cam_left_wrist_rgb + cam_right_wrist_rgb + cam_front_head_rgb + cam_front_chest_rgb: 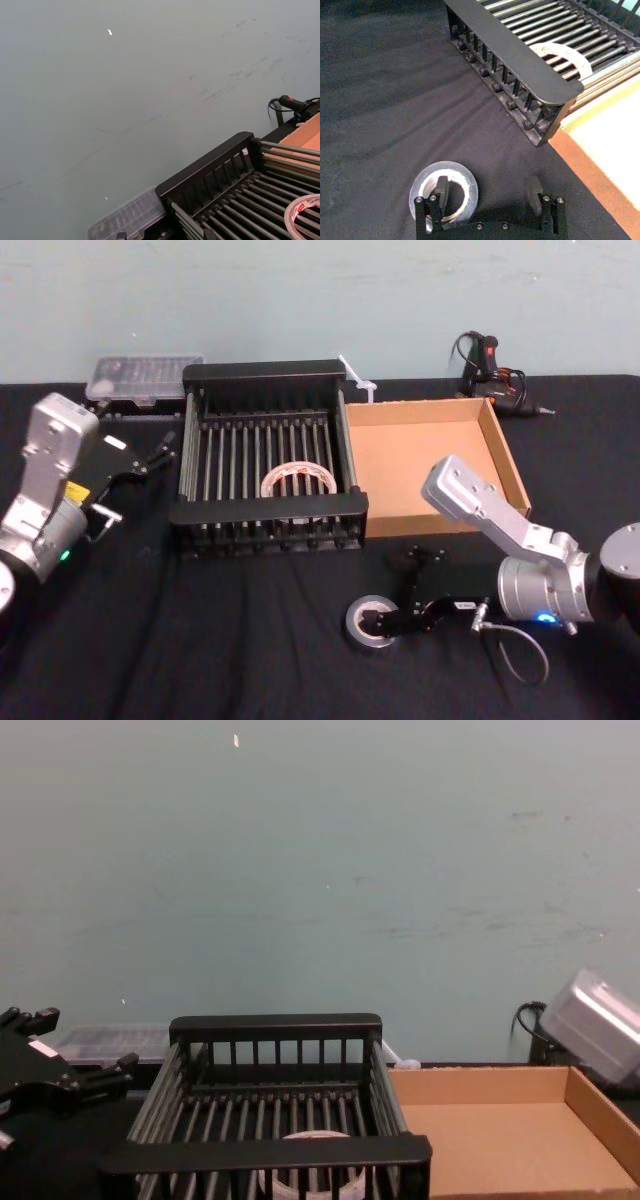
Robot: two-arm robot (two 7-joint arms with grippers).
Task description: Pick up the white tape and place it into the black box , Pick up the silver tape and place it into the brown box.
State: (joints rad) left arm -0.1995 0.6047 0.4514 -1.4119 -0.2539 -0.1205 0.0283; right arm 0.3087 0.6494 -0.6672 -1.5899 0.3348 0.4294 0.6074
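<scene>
I should grab the silver tape with my right gripper next by its ring side [472, 192]. Then it can go into the brown box [615, 135].
The white tape [298, 480] lies flat on the bars inside the black box [268, 510], toward its front; it also shows as the white tape [562, 54] and the white tape [304, 212]. Right of the crate the brown box [432, 455] holds nothing. The silver tape [374, 624] lies flat on the black cloth in front of the two boxes. My right gripper [401, 590] is open and low over it. One finger [441, 188] stands inside the core of the silver tape [444, 196], the other well outside, toward the brown box. My left gripper [140, 483] hangs open left of the crate, holding nothing.
A clear plastic case [142, 376] lies behind the crate at the back left. A black tool with cables [492, 362] sits at the back right, and a white strip [357, 377] lies behind the boxes. Black cloth [230, 640] covers the table; a pale wall stands behind.
</scene>
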